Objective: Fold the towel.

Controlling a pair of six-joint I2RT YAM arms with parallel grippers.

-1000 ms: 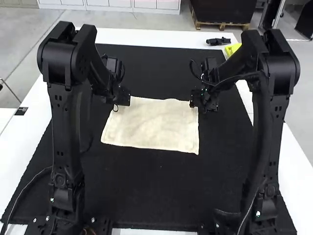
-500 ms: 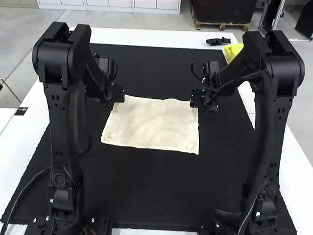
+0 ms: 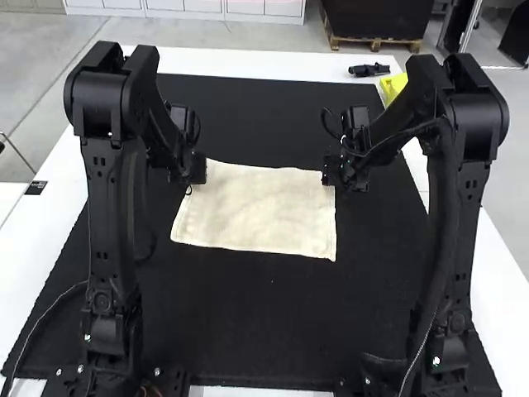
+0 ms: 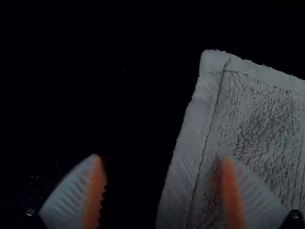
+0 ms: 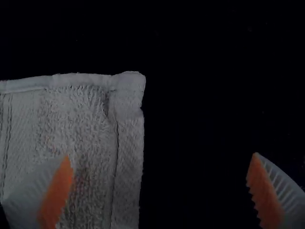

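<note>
The left gripper should fold the towel over toward its opposite hem (image 3: pixel 254 250), so next it should grab the towel by its side edge close to the towel's corner (image 3: pixel 197 188).
A cream towel (image 3: pixel 258 211) lies spread flat as a rectangle on the black mat. At its far left corner is my left gripper (image 3: pixel 197 172); my right gripper (image 3: pixel 332 174) is at the far right corner. In the left wrist view, my left gripper (image 4: pixel 162 176) is open, one finger over the towel (image 4: pixel 257 119) and the other over the mat, the side edge between them. My right gripper (image 5: pixel 159 171) stands open wider in the right wrist view, its fingers likewise on both sides of the side edge of the towel (image 5: pixel 71 124).
The black mat (image 3: pixel 273 318) covers most of the white table (image 3: pixel 248 63). Beyond its far right edge lie a small black object (image 3: pixel 369 69) and a yellow item (image 3: pixel 395 84). A small black piece (image 3: pixel 35 188) is on the table's left side.
My left gripper has shifted left at the towel's far left corner, then come slightly down. The right gripper has barely moved, and the towel lies as before.
</note>
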